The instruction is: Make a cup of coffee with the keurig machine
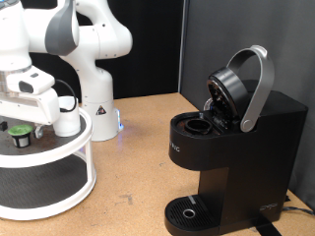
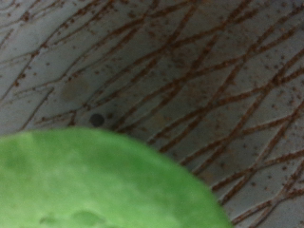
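Note:
The gripper's fingers reach down beside the green-topped pod (image 1: 18, 129) (image 2: 90, 190), so they would hold the pod if they closed now: the gripper needs to close on the pod.
The keurig machine (image 1: 231, 147) stands at the exterior view's right, matte black, with its grey arched handle (image 1: 258, 87) raised and its lid open over the empty pod chamber (image 1: 200, 126). My gripper (image 1: 22, 124) hangs low over the top shelf of a round white stand (image 1: 59, 157) at the exterior view's left, its fingers open on either side of a small dark green-topped pod (image 1: 18, 129). The wrist view shows the pod's green top (image 2: 95, 185) very close, blurred, on a grey patterned surface; no fingers show there. The white cup (image 1: 66, 118) stands on the shelf just right of the gripper.
The robot's white base (image 1: 96, 103) stands behind the stand. The machine's round drip base (image 1: 187, 211) is bare. The brown table top (image 1: 133, 167) lies between stand and machine. A black wall is behind.

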